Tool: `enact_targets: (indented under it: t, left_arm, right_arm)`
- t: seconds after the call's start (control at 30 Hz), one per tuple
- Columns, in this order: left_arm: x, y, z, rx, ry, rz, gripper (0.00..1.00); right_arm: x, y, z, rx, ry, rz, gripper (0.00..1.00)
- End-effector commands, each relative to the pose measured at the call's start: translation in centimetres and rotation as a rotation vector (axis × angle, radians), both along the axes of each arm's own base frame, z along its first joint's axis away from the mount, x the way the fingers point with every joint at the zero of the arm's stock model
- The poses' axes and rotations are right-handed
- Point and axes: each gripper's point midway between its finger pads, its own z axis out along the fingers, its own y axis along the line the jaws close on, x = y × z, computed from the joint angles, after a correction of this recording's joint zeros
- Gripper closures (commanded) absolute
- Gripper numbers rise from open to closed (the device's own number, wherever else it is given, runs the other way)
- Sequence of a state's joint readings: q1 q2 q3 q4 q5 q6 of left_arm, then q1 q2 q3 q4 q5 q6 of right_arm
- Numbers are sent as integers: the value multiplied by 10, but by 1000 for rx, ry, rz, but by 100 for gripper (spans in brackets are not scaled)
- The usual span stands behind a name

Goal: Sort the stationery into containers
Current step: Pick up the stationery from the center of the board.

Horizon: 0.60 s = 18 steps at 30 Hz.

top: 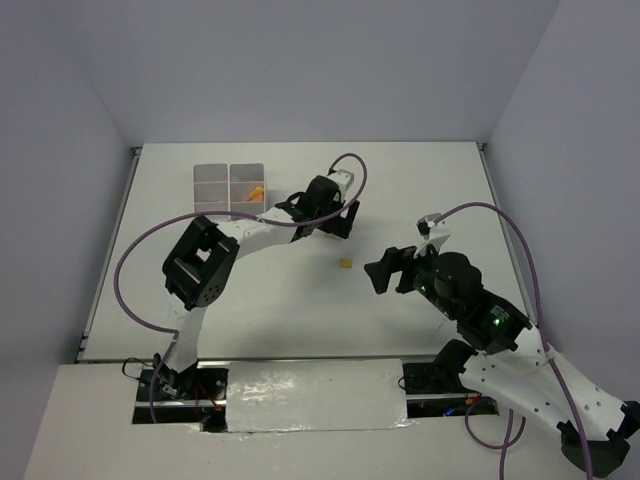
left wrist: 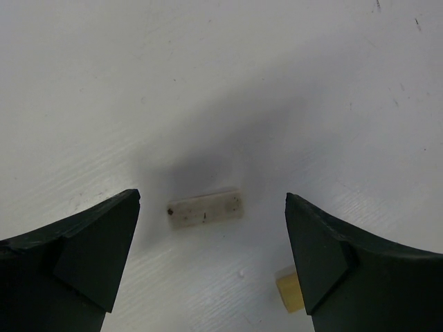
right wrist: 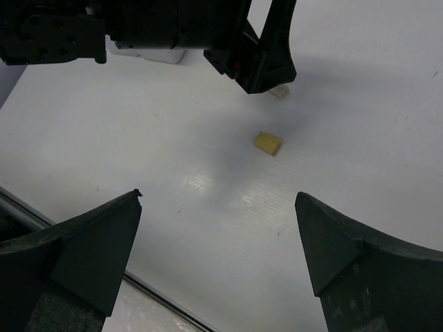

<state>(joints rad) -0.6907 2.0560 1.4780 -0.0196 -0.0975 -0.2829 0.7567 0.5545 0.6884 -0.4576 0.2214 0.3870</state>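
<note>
The pale beige block lies flat below my left gripper's fingers. My left gripper would miss the block if it closed now, so it needs to first go lower.
A pale beige block lies flat on the white table, just ahead of and between the fingers of my left gripper, which stands open above it without touching. A small yellow block lies behind that gripper's right finger, partly hidden. In the top view this yellow block sits between my left gripper and my right gripper. My right gripper is open and empty, a short way back from the yellow block. The white organiser box stands at the far left, with an orange piece in one compartment.
The left arm reaches across the table beside the organiser box. In the right wrist view the left gripper hangs over the far side of the yellow block. Grey walls enclose the table on three sides.
</note>
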Motion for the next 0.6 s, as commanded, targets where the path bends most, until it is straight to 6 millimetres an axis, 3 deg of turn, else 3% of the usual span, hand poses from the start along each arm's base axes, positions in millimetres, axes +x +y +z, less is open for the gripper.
enact_targets:
  t: [0.0,0.2,0.57]
  left_arm:
    - [1,-12,-6,-13,-1,-63,2]
    - [-3,-4,-34,34,65,-30,3]
    - [-11,0,-53,47,114,-18,10]
  right_arm:
    - [2,3,11,8,-39,20,0]
    - [0,6,13,16,-48,39,0]
    - [0,7,12,19,-50,48,0]
